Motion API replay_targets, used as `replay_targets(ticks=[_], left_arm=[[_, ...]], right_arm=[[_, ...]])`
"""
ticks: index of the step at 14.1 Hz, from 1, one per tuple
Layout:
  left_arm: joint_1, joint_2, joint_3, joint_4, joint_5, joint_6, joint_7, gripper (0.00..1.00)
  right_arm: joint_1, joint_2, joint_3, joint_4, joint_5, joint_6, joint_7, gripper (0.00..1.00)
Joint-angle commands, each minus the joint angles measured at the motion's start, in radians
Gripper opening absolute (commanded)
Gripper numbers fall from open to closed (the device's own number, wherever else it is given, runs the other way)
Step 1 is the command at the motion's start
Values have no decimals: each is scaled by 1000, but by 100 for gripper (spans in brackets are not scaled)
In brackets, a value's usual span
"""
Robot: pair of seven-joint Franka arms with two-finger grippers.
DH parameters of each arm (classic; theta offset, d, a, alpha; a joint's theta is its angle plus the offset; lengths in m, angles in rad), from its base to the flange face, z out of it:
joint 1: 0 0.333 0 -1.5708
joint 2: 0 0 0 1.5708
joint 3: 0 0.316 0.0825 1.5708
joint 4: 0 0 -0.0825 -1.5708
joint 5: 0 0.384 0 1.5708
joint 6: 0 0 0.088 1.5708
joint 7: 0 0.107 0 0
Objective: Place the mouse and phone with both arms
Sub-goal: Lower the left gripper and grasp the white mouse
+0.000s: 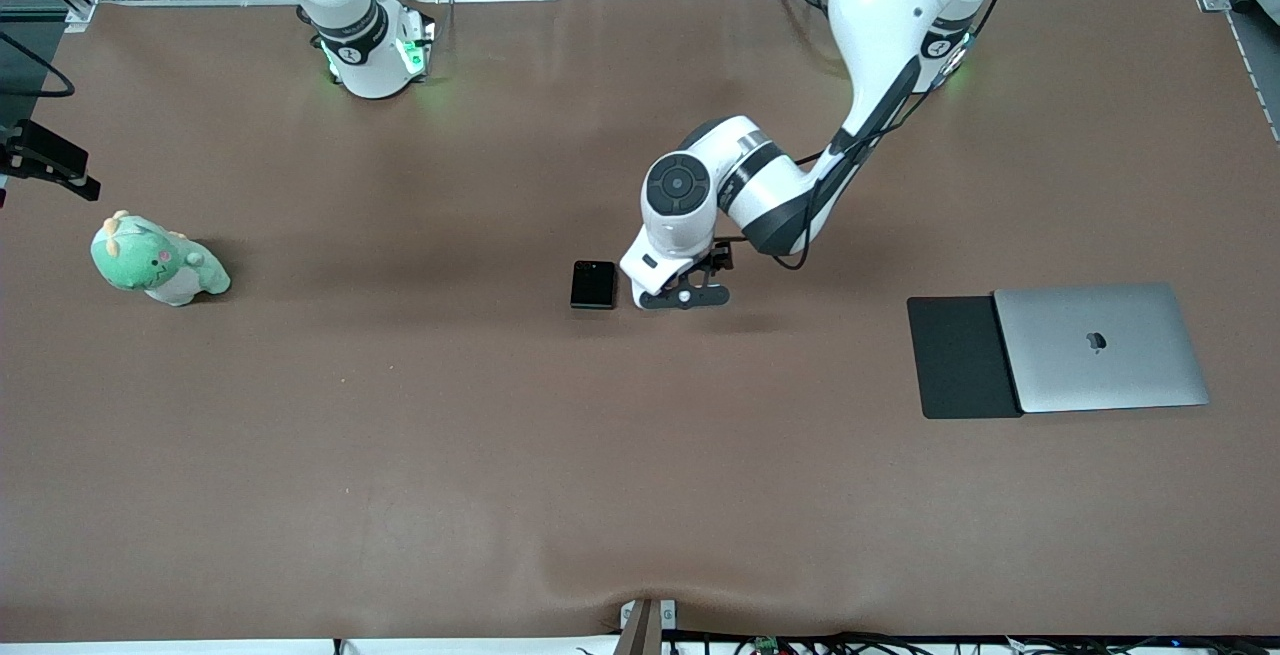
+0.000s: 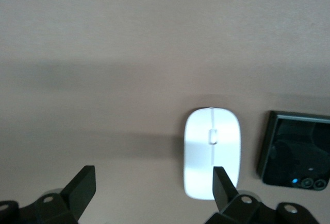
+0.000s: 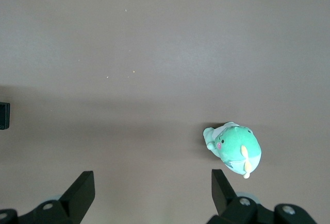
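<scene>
My left gripper picks up the white mouse by its long side edges next, to place it on the dark mat.
The white mouse [image 2: 212, 152] lies on the brown table beside the black phone [image 2: 296, 154]. In the front view the phone [image 1: 593, 285] shows mid-table and the left arm's hand hides the mouse. My left gripper [image 1: 685, 297] hangs low over the table beside the mouse. It is open and empty in the left wrist view [image 2: 153, 185], with one fingertip [image 2: 221, 183] over the mouse's edge. My right gripper [image 3: 152, 188] is open and empty, high over the table. It is partly in the front view, at the left edge.
A green plush toy [image 1: 160, 260] sits toward the right arm's end and shows in the right wrist view [image 3: 233, 149]. A flat black mat [image 1: 960, 355] and a closed silver laptop [image 1: 1100, 347] lie toward the left arm's end.
</scene>
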Motion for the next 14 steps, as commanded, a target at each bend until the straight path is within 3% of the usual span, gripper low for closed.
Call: replay_targets(ticks=[1, 6, 14], left_arm=[[-43, 63, 24, 94, 25, 8, -32, 100], [-80, 117, 41, 146, 25, 20, -55, 100], [-95, 177, 50, 148, 23, 99, -75, 100]], right_arm=[[-10, 3, 2, 17, 6, -10, 14, 100], [-19, -1, 1, 29, 4, -10, 12, 100], [-19, 3, 7, 58, 9, -22, 8, 100]])
